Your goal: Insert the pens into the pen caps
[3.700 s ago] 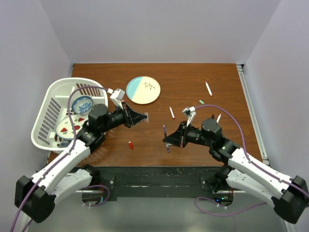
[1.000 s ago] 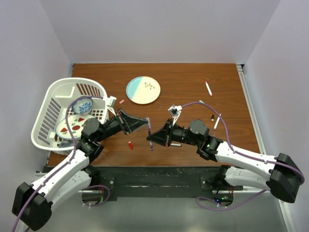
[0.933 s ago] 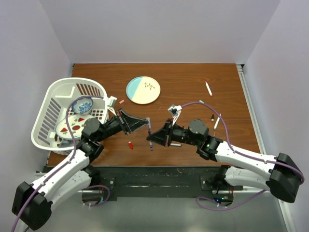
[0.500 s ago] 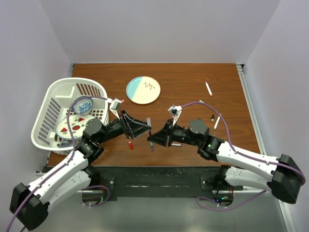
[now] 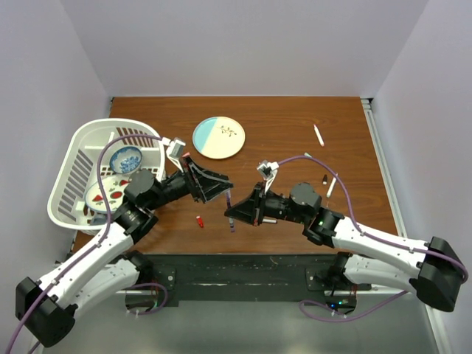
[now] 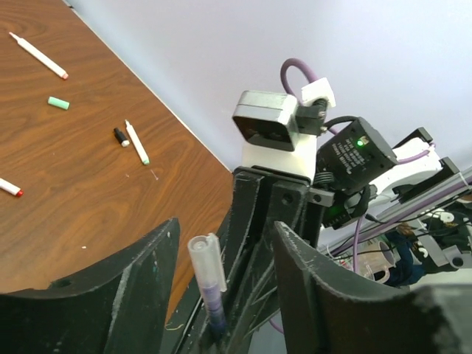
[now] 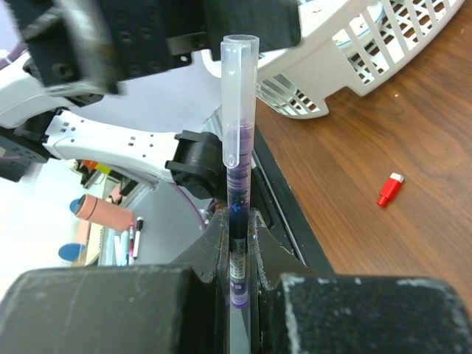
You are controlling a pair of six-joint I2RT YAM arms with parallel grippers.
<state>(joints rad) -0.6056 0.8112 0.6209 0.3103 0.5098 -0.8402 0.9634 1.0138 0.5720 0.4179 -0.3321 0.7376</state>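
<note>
My left gripper closes on the clear cap of the purple pen now, since both fingers reach past that cap, one on each side.
My right gripper is shut on a dark purple pen, held upright above the table's front middle. A clear cap sits over the pen's upper end. The left gripper stands open, its fingers on either side of the capped end without touching it. A red cap lies on the table below the left gripper. At the right lie a white pen, a green cap, a black cap and another white pen.
A white basket with bowls inside stands at the left edge. A blue and cream plate lies at the back middle. The two grippers face each other closely over the front middle of the table.
The left gripper, shut on the clear cap at the pen's end a second ago, has opened. The cap stays on the pen in the right gripper.
</note>
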